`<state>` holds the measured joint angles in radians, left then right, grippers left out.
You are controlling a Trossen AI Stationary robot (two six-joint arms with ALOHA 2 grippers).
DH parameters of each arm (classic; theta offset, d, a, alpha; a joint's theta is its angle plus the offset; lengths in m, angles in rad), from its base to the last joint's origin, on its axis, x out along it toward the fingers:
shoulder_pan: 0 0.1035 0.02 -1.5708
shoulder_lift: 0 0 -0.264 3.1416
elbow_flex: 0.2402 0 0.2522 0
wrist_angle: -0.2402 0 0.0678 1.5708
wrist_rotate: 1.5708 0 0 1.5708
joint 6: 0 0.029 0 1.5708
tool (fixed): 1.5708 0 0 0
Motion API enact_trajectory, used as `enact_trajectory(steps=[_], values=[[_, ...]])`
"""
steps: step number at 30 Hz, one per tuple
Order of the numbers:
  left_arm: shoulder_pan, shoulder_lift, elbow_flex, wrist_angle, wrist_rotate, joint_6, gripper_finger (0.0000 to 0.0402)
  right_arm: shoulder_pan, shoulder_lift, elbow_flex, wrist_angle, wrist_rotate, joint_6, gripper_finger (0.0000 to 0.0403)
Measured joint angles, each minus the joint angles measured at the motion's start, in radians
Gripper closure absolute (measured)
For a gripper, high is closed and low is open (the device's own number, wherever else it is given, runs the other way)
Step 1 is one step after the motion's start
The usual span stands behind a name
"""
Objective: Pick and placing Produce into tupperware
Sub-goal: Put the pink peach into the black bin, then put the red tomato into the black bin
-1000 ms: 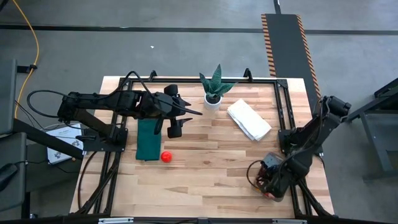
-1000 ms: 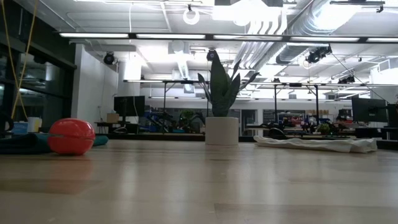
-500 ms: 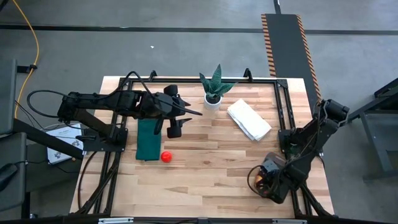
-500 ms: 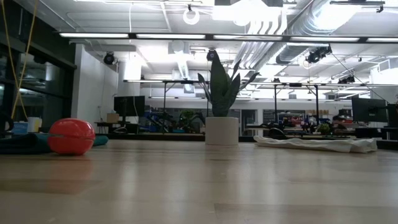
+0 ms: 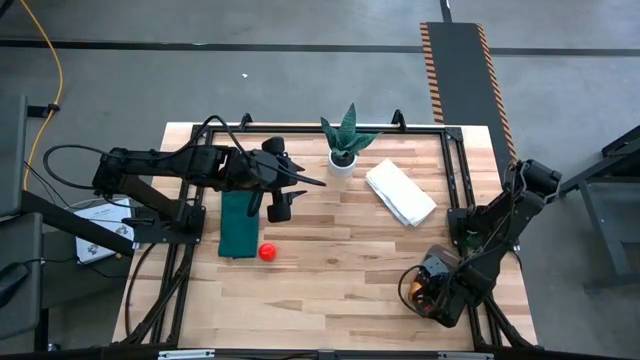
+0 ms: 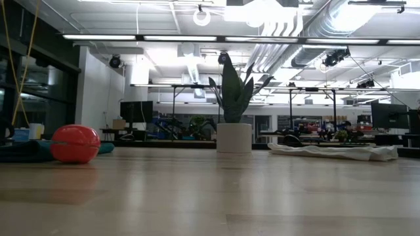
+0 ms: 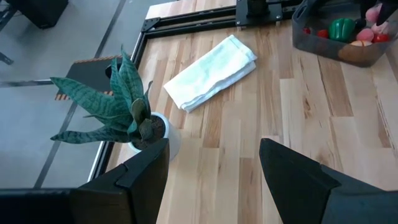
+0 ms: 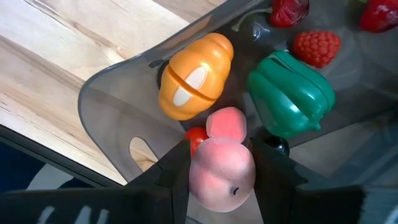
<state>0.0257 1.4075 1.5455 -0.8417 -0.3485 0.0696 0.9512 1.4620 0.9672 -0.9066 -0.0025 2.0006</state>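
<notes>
The pink peach (image 8: pixel 222 172) is over the produce inside the tupperware and would settle there, so it is time for my right gripper to release the peach now.
A red round fruit (image 5: pixel 267 252) (image 6: pixel 74 143) rests on the bare wood beside the dark green mat (image 5: pixel 238 225). My left gripper (image 5: pixel 281 207) (image 7: pixel 214 155) hangs open above the table past the mat, touching nothing. My right gripper (image 5: pixel 440 288) (image 8: pixel 224 171) is at the table's right near corner, shut on a pink peach (image 8: pixel 222 172) over the tupperware (image 8: pixel 118 102) (image 7: pixel 339 46). In the tupperware lie an orange fruit (image 8: pixel 194 78), a green pepper (image 8: pixel 292 93), a raspberry (image 8: pixel 316 47) and other red and pink pieces. My right gripper pinches the pink peach between its two fingers (image 8: pixel 177 171), one on each side of its round body (image 8: pixel 205 177). The fingers point down into the tupperware's open top. Whether the peach rests on the pieces below it, I cannot tell.
A spiky plant in a white pot (image 5: pixel 343 150) (image 6: pixel 233 137) stands near the far edge. A folded white cloth (image 5: pixel 400 193) (image 7: pixel 211 73) lies between the plant and the tupperware. Bare wood stretches across the middle and near part of the table (image 5: pixel 340 270).
My right arm has shifted a little over the tupperware, its wrist moving slightly toward the table's left and near edge, then held still. The red fruit has stayed in place.
</notes>
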Motion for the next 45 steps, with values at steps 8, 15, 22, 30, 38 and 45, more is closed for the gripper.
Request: enact_trajectory(steps=[8, 15, 22, 30, 38, 45], values=[[0.000, 0.000, 0.000, 0.000, 0.000, -0.001, 0.0163, 0.000, 0.000, 0.000, 0.002, 0.007, -0.001, 0.0266], [0.000, 0.000, 0.000, 0.001, 0.001, -0.008, 0.0163, 0.000, 0.000, -0.001, 0.007, 0.018, 0.000, 0.0225], [0.000, 0.000, 0.000, 0.001, 0.025, -0.025, 0.0163, 0.000, 0.000, -0.001, 0.006, 0.018, -0.003, 0.0219], [0.001, -0.042, -0.001, -0.003, 0.016, 0.028, 0.0163, -0.003, -0.025, -0.001, 0.005, 0.011, -0.043, 0.0218], [0.001, -0.147, 0.000, -0.030, 0.012, -0.001, 0.0163, -0.033, -0.105, -0.001, -0.001, 0.047, -0.058, 0.0218], [0.001, -0.225, 0.000, -0.164, 0.038, -0.067, 0.0163, -0.103, -0.210, -0.001, 0.028, 0.162, -0.139, 0.0221]])
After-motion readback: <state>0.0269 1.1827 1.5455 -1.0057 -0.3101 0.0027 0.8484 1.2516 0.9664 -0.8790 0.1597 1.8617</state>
